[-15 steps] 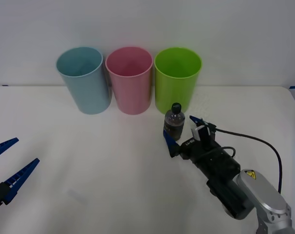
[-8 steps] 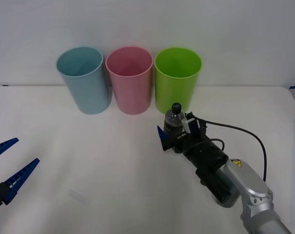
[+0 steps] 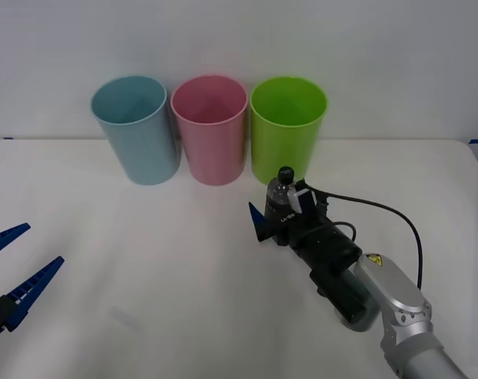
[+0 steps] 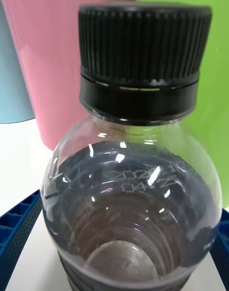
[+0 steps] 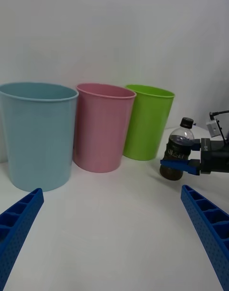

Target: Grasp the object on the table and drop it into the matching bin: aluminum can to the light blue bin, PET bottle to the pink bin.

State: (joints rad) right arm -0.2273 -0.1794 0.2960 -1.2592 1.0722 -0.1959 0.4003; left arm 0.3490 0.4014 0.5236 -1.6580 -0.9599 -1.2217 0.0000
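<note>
The bottle's clear part slopes in toward the cap, so the robot's right gripper will next take hold of the bottle by its straight-sided lower body (image 3: 277, 215).
The PET bottle (image 3: 282, 192), small and clear with a dark body and black cap, stands upright on the white table (image 3: 152, 253) just in front of the lime green bin. My right gripper (image 3: 277, 215) is open, with one blue finger on each side of the bottle's lower body. The right wrist view has the bottle (image 4: 133, 176) very close between the two blue fingers (image 4: 19, 229). The pink bin (image 3: 210, 130) stands to the bottle's back left, and the light blue bin (image 3: 140, 130) is further left. My left gripper (image 3: 22, 260) hangs open at the table's left edge.
A lime green bin (image 3: 287, 126) stands right behind the bottle, close to my right gripper. The three bins form a row along the table's back edge before a white wall. A black cable (image 3: 381, 213) loops off the right wrist. In the left wrist view the bottle (image 5: 179, 143) stands right of the bins.
My right gripper has slid forward and left until its fingers stand on both sides of the bottle. The bottle stayed upright in place. The left arm has not moved.
</note>
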